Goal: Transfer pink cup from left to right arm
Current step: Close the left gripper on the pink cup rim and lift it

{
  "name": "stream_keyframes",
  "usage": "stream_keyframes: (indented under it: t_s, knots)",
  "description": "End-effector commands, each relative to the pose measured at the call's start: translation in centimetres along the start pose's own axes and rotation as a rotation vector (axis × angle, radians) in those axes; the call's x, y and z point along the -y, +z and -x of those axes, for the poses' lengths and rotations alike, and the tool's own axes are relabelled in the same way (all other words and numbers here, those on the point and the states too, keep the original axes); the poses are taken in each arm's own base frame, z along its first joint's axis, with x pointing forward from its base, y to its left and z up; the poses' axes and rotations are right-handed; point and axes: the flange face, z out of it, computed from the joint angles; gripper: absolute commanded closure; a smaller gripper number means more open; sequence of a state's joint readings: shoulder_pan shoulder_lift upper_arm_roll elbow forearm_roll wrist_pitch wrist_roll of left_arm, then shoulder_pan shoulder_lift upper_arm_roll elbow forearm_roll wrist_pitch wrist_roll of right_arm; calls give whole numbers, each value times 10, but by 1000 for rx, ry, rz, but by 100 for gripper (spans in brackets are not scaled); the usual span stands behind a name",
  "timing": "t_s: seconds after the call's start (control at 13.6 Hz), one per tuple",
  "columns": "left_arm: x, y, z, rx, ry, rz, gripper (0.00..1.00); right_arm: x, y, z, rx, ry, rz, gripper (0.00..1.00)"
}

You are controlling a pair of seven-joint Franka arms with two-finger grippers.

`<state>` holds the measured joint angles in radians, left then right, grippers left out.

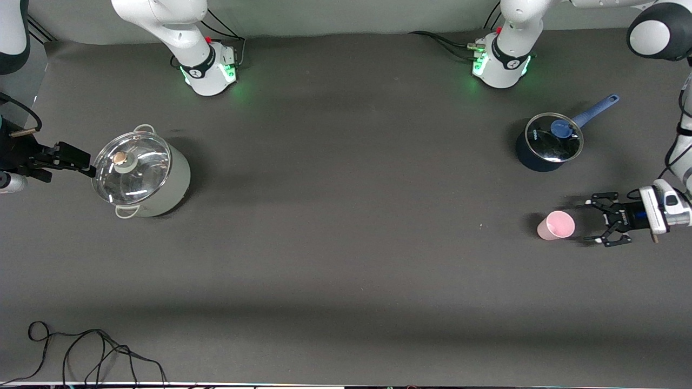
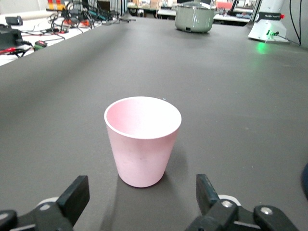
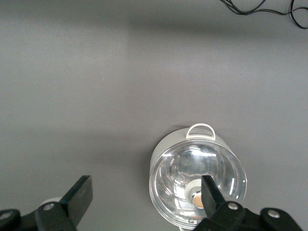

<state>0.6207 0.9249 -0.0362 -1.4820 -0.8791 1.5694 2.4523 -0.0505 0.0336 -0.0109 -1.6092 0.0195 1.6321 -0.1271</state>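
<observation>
My left gripper grabs the pink cup by its body below its rim (image 1: 552, 230) (image 2: 142, 161) next. This leaves the cup's rim free for the handover to my right gripper.
The pink cup (image 1: 556, 225) (image 2: 143, 139) stands upright on the dark table toward the left arm's end, its mouth empty. My left gripper (image 1: 594, 221) (image 2: 142, 192) sits low beside it at cup height, open. Its two black fingers (image 2: 77, 195) stop just short of the cup without touching it, and nothing is between them. My right gripper (image 1: 81, 163) (image 3: 147, 190) hangs open and empty at the right arm's end of the table, above the edge of a pale green pot (image 1: 146, 175) (image 3: 197, 183).
The pale green pot has a glass lid with a round knob. A dark blue saucepan (image 1: 549, 143) with a glass lid and a blue handle stands farther from the front camera than the cup. Black cables (image 1: 81, 351) lie at the table's front edge.
</observation>
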Motion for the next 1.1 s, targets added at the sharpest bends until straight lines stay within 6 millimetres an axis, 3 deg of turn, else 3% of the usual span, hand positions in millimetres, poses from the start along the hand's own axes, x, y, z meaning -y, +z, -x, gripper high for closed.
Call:
stream_keyframes:
  t_s: [0.0, 0.22, 0.73, 1.03]
  knots:
    - [7, 2, 5, -63, 63, -24, 1, -1, -5, 3, 0, -21, 12, 0]
    - [7, 26, 24, -157, 87, -43, 1, -1, -4, 3, 1, -19, 10, 0]
    - [3, 44, 27, -251, 105, -28, 0, -1, -3, 2, 2, -21, 12, 0]
    - [7, 68, 27, -298, 110, -26, 0, -1, -3, 2, 2, -21, 12, 0]
